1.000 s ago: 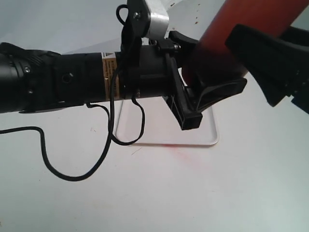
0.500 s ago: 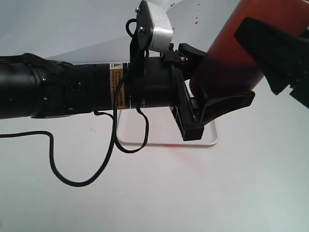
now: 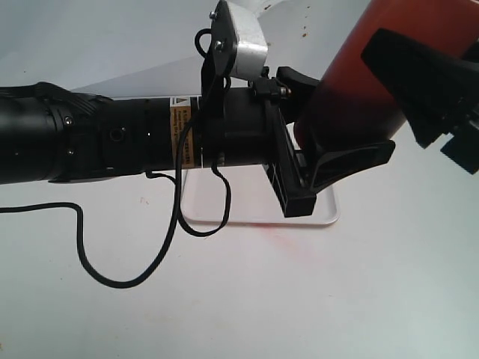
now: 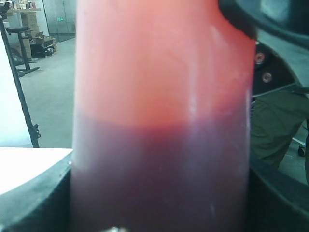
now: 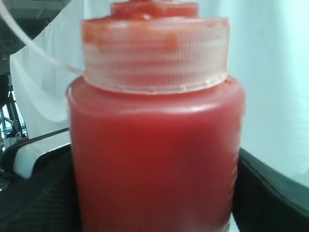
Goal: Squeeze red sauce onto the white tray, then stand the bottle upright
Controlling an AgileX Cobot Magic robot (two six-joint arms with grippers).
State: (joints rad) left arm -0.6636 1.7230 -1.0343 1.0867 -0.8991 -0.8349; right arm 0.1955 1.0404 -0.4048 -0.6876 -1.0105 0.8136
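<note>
My right gripper holds the bottle's upper body, so it is time for my left gripper to open now.
The orange-red bottle hangs above the white tray, leaning in the exterior view with its top out of frame at the upper right. Dark red sauce fills its lower part. My left gripper reaches across from the left and is shut on the bottle's lower end, where the bottle fills the space between the left gripper's jaws. My right gripper is shut on the upper body, just below the ribbed cap, with the bottle pressed between the right gripper's jaws.
The left arm and its looping black cable cover most of the tray. A faint pink smear stains the table in front of the tray's near edge. Tiny dark red dots show at the back.
Over the last second the left arm and bottle shifted right and slightly down. In the last half second the right gripper edged a little; the rest stayed still.
</note>
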